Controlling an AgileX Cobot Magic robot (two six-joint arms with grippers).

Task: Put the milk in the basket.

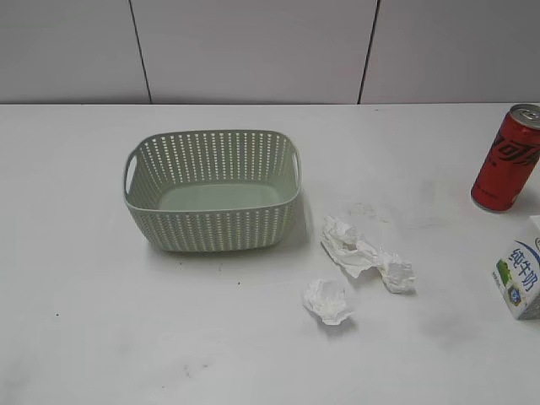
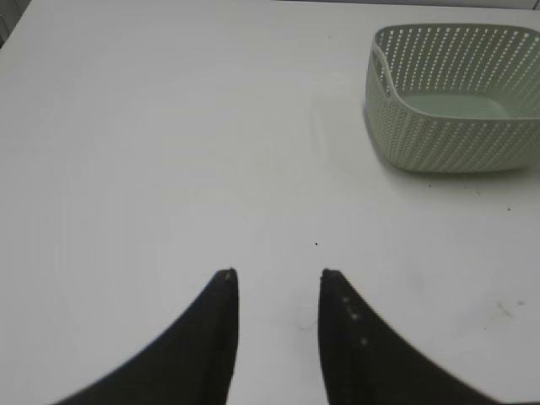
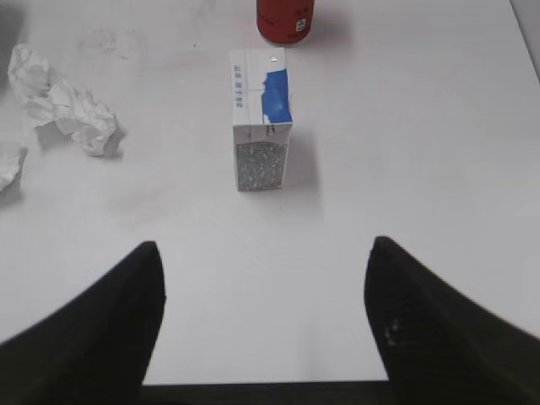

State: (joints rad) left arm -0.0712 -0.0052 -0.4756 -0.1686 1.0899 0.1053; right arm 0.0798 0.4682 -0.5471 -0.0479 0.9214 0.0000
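My right gripper grabs the carton by its top end with the blue patch next, to put the carton in the basket.
The milk is a small white carton with blue characters, standing at the right edge of the exterior view; the right wrist view shows it upright ahead of my right gripper, which is open, empty and apart from it. The basket is pale sage-green and empty, left of centre on the table; it also shows at the upper right of the left wrist view. My left gripper is open and empty over bare table, well short of the basket. Neither gripper shows in the exterior view.
A red soda can stands behind the milk, also at the top of the right wrist view. Two crumpled white tissues lie between basket and milk; both show in the right wrist view.
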